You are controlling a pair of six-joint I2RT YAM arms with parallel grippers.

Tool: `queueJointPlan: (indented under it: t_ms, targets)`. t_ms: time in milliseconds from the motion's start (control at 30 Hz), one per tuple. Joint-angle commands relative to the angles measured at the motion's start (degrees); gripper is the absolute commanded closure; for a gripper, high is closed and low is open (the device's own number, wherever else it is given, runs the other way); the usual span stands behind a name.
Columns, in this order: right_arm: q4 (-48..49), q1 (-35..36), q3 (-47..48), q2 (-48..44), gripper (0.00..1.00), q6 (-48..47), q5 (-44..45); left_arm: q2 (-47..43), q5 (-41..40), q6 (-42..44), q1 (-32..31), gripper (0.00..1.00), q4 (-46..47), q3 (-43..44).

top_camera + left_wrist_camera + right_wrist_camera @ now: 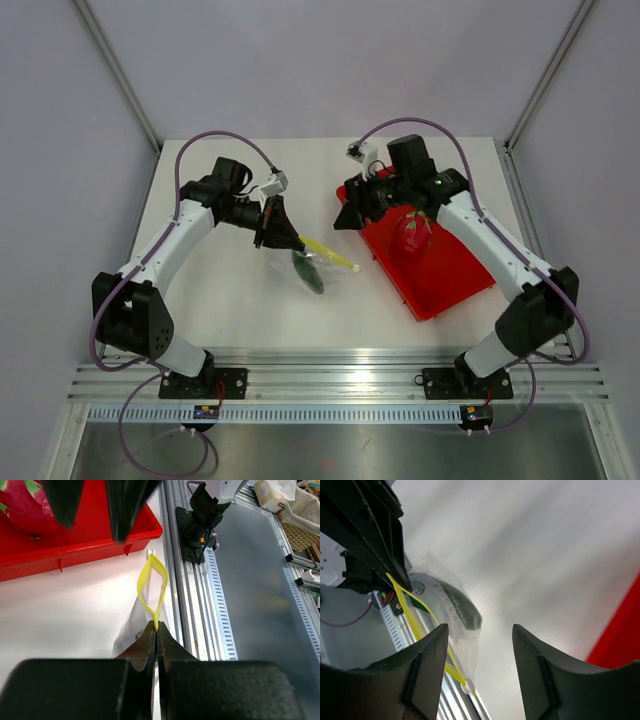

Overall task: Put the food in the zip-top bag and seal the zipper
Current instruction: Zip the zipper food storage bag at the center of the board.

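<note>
The right gripper should next hold the zipper's yellow-green tip just beyond the white slider to seal the zipper, and this leaves the slider free.
The clear zip-top bag [325, 268] hangs in the air over the table's middle with the dark green food [308, 271] inside it. Its yellow-green zipper [330, 254] runs along the far edge. My left gripper [287, 240] is shut on the zipper's left end; in the left wrist view the gripper [156, 627] pinches the strip, and beyond the pinch the zipper [151, 586] gapes in an open loop. My right gripper [345, 216] is open and empty, hovering by the tray's left corner. In the right wrist view the gripper [480, 628] looks down on the bag [465, 640], the food [461, 606] and the zipper [418, 608].
A red tray [445, 275] stands to the right of the bag and holds a pink dragon fruit [411, 232]. The tray's rim [80, 547] is close behind the bag's far end. An aluminium rail [340, 375] runs along the near table edge.
</note>
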Motion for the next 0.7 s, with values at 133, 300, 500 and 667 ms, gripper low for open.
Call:
queueJointPlan:
  t_ms: [133,300,500,667]
  targets:
    - [21.2,-3.3,-21.7,-24.5,0.44,6.6,12.4,-0.7,3.4,-1.6,1.1,1.00,0.8,4.7]
    - [47.4,-3.3,-47.8,-38.6,0.43,9.3,13.9,-1.2,3.3,-2.6,2.1,1.00,0.5,7.1]
    - [56.6,-3.2,-58.4,-45.0,0.44,10.1,14.1,-2.3,3.8,-3.4,3.2,1.00,0.6,8.8]
    - [68.3,-3.2,-63.2,-42.8,0.46,12.0,10.1,-2.9,3.7,-5.3,3.4,1.00,2.4,8.9]
